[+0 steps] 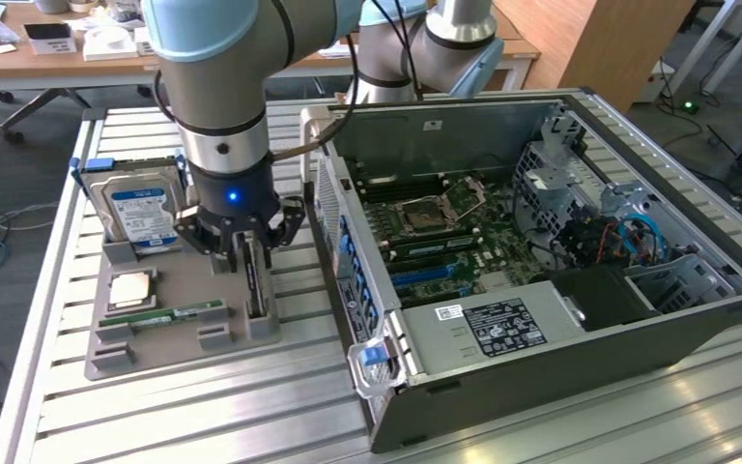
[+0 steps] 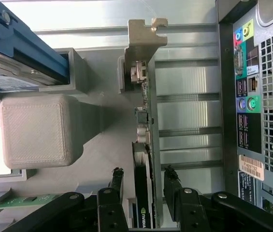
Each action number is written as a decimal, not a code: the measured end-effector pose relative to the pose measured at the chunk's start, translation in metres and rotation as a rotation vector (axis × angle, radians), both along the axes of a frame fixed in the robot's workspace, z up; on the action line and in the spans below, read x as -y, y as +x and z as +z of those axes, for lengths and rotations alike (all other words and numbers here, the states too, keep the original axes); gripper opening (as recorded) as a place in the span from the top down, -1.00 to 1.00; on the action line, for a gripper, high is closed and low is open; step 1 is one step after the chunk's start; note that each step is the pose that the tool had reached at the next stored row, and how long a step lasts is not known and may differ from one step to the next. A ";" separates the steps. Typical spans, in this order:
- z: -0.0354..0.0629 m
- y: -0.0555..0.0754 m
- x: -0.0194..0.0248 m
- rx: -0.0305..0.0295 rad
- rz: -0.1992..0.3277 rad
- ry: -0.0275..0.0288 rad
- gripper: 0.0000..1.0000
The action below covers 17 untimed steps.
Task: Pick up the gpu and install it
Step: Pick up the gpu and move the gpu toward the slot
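Observation:
My gripper takes hold of the GPU across its flat black fan shroud (image 1: 252, 271) next to install it, since connectors jut out unevenly beside the metal bracket.
The gpu (image 1: 256, 286) stands on its long edge in a slot of the grey holder tray (image 1: 171, 353), a dark board with a pale metal bracket (image 2: 145, 36) at one end. My gripper (image 1: 247, 259) is directly over it, lowered around the card's near end. In the wrist view the gpu (image 2: 143, 140) runs between the two black fingers (image 2: 116, 180), with a small gap on each side. The gripper (image 2: 143, 181) is open and straddles the card without touching it.
The tray also holds a silver hard drive with a blue label (image 1: 139, 208), a CPU (image 1: 131, 288) and a green RAM stick (image 1: 181, 314). The open computer case (image 1: 539, 251) lies to the exterior view's right, its rear panel (image 2: 252, 96) close to the gpu.

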State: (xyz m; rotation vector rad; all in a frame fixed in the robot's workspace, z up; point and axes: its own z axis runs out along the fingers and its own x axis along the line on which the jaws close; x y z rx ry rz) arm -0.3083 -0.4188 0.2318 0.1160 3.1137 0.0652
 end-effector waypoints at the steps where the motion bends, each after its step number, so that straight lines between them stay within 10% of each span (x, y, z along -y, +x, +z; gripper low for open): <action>1: -0.0002 0.000 0.0000 -0.0001 0.000 -0.0001 0.06; 17: -0.0025 0.000 0.0000 0.0000 0.000 0.0000 0.06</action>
